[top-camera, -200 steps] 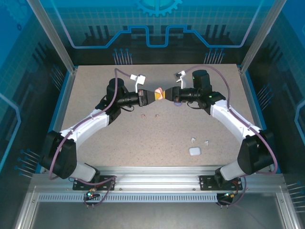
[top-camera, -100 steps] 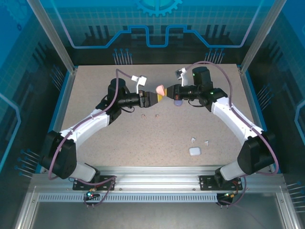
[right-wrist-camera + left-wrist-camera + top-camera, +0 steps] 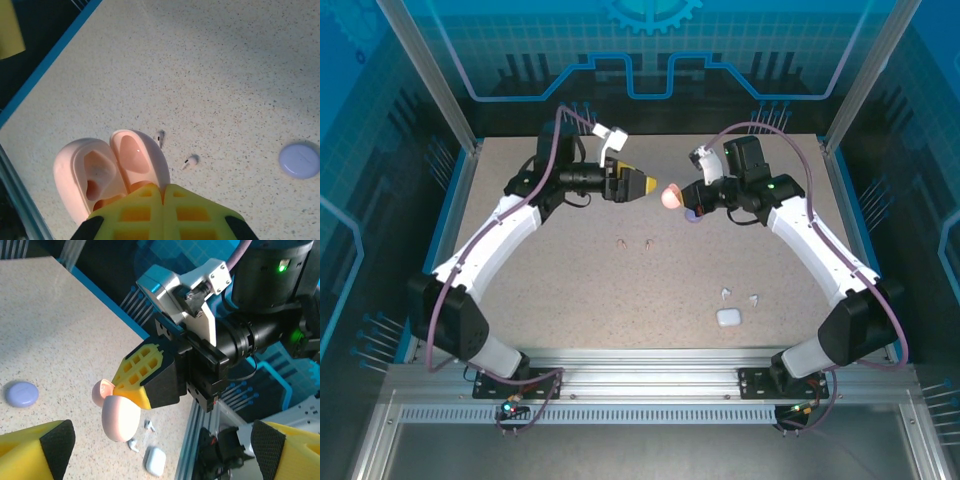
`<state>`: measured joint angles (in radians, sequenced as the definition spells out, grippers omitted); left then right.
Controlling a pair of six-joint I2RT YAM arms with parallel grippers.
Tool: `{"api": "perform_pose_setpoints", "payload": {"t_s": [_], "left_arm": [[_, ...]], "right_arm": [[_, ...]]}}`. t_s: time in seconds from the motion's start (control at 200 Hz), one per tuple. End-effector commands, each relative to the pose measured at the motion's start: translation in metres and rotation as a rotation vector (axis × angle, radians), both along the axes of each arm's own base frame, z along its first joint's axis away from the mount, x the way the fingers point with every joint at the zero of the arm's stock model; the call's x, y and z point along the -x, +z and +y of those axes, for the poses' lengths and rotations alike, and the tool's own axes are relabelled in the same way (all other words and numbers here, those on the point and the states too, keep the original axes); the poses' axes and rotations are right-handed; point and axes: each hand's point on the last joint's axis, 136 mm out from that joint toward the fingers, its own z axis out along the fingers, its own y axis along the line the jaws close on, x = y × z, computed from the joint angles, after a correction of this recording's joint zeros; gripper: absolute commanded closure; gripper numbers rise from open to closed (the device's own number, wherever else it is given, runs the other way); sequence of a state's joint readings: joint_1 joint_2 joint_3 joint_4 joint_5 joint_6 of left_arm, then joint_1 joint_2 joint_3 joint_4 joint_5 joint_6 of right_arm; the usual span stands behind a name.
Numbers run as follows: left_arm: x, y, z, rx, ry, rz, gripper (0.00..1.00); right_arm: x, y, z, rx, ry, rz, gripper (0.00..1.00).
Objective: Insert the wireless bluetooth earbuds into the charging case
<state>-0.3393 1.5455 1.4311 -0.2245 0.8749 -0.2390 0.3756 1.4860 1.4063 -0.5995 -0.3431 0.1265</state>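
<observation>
The left gripper grabs the open charging case by its body's outer sides next, leaving the lid and hollows free for putting in the earbuds.
My right gripper is shut on the open pale pink charging case and holds it above the table; both hollow halves face the right wrist camera. Two pale pink earbuds lie on the table below. My left gripper stands open a little left of the case, with nothing between its fingers. Two white earbuds lie beside a shut white case.
A shut purple case lies on the table under the right wrist. The speckled table is bordered by blue walls and the metal rail at the near edge.
My left gripper has let go of the pink case, opened and risen a little. The right gripper was already closed on the case and now holds it alone.
</observation>
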Motion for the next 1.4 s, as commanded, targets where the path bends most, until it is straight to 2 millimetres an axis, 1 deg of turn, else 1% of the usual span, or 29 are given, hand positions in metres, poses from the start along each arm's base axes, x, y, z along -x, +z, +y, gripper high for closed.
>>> {"api": "perform_pose_setpoints", "payload": {"t_s": [0.0,0.135,0.265,0.365,0.42,0.54,0.965,1.09,1.301,1.396], "left_arm": [[0.016,-0.032,-0.003,-0.049,-0.121,0.121,0.08],[0.015,-0.042,-0.005,-0.052,-0.148,0.146,0.14],[0.018,-0.045,-0.012,-0.047,-0.193,0.166,0.24],[0.022,-0.047,-0.015,-0.053,-0.218,0.168,0.32],[0.023,-0.048,-0.016,-0.055,-0.226,0.170,0.33],[0.025,-0.049,-0.016,-0.047,-0.240,0.176,0.40],[0.027,-0.061,-0.026,-0.051,-0.285,0.216,0.50],[0.027,-0.060,-0.027,-0.050,-0.287,0.213,0.52],[0.025,-0.058,-0.027,-0.052,-0.282,0.198,0.52],[0.024,-0.057,-0.027,-0.052,-0.281,0.194,0.55]], "right_arm": [[0.008,0.014,0.009,0.039,0.101,-0.066,1.00],[0.014,0.017,0.019,0.037,0.149,-0.061,1.00],[0.019,0.015,0.028,0.042,0.184,-0.048,1.00],[0.020,0.012,0.031,0.054,0.194,-0.040,1.00],[0.020,0.011,0.031,0.056,0.196,-0.036,1.00],[0.020,0.011,0.033,0.057,0.200,-0.035,1.00],[0.023,0.014,0.040,0.049,0.226,-0.035,1.00],[0.023,0.013,0.039,0.056,0.228,-0.033,1.00],[0.023,0.009,0.038,0.064,0.227,-0.027,1.00],[0.023,0.009,0.038,0.067,0.225,-0.026,1.00]]}}
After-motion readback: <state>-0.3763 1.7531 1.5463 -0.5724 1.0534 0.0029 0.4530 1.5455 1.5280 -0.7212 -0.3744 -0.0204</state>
